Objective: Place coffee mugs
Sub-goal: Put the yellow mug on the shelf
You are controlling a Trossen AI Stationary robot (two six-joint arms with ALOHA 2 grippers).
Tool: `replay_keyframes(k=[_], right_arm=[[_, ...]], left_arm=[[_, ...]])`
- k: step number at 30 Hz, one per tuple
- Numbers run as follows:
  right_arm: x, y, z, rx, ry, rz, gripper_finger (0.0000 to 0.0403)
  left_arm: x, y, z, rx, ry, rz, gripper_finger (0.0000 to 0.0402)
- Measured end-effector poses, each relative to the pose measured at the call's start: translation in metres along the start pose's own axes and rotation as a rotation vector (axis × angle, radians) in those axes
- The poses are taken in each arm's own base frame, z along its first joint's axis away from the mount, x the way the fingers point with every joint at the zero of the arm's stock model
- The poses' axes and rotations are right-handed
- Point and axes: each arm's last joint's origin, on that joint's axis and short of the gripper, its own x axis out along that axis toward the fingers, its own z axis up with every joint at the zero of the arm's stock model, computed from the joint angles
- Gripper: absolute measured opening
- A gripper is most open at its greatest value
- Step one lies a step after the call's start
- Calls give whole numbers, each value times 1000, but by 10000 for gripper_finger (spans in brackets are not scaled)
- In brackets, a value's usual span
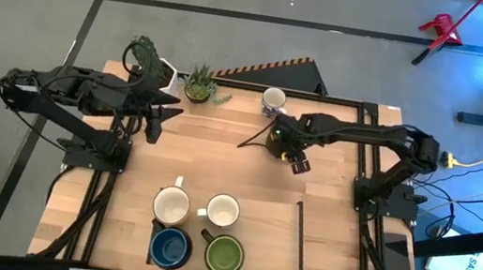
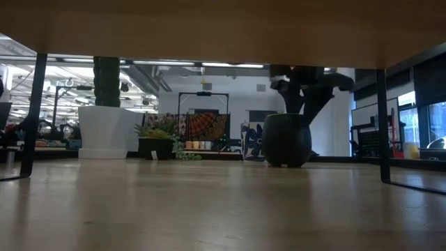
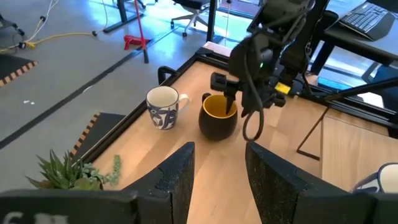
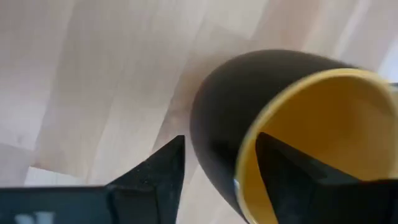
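Note:
My right gripper grabs the orange-yellow mug by its rim (image 4: pixel 247 144) next, to place it with the other mugs on the board.
A dark mug with an orange-yellow inside (image 3: pixel 217 121) stands on the table's far middle, also in the low view (image 2: pixel 286 139) and the right wrist view (image 4: pixel 249 93). My right gripper (image 3: pixel 229 93) comes down on it. A white mug with blue pattern (image 1: pixel 273 100) stands behind it on its base. Two cream-white mugs (image 1: pixel 171 206) (image 1: pixel 223 211), a blue mug (image 1: pixel 171 248) and a green mug (image 1: pixel 224 256) stand grouped near the table's near edge. My left gripper (image 1: pixel 151 128) hovers open at the far left, holding nothing (image 3: pixel 221 168). My right gripper (image 4: pixel 217 140) is closing on the orange-yellow mug's rim wall (image 4: pixel 245 158), one finger inside the cup (image 4: pixel 292 168) and one outside (image 4: pixel 155 168). The fingers come from above, pointing down. The mug's base appears to rest on the table, upright.
A white pot with a cactus (image 1: pixel 158 68) and a small spiky green plant (image 1: pixel 200 83) stand at the far left edge. A black frame rail (image 1: pixel 364 171) borders the table. A thin black rod (image 1: pixel 299 238) lies right of the grouped mugs. Bare wood lies mid-table.

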Motion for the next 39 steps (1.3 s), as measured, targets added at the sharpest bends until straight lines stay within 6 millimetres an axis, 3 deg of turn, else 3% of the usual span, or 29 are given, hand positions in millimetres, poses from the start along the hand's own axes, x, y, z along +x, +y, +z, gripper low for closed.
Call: replay_keyframes(k=[3, 8, 13, 16, 19, 23, 26, 30, 34, 39], right_arm=[[8, -1, 0, -2, 44, -5, 148], [10, 1, 0, -6, 39, 26, 20], [6, -1, 1, -3, 35, 27, 7], [-20, 0, 8, -10, -4, 30, 6], [-66, 9, 18, -56, -34, 29, 4], [-137, 37, 34, -117, -68, 56, 3], [-191, 69, 44, -184, -148, 68, 2], [-241, 118, 56, -252, -312, 92, 1], [-262, 167, 59, -303, -364, 128, 1], [-260, 217, 62, -390, -336, 161, 1]], left_arm=[[0, 0, 0, -4, 0, 0, 137], [0, 0, 0, -5, 0, 0, 137], [0, 0, 0, -2, 2, 0, 137], [0, 0, -1, 2, 9, 2, 137], [0, 1, -3, 13, 25, 8, 137], [0, 2, -4, 22, 41, 13, 137], [0, 2, -4, 22, 40, 13, 137], [0, 2, -4, 22, 40, 13, 137], [0, 2, -4, 22, 40, 14, 137], [0, 2, -4, 22, 40, 13, 137]])
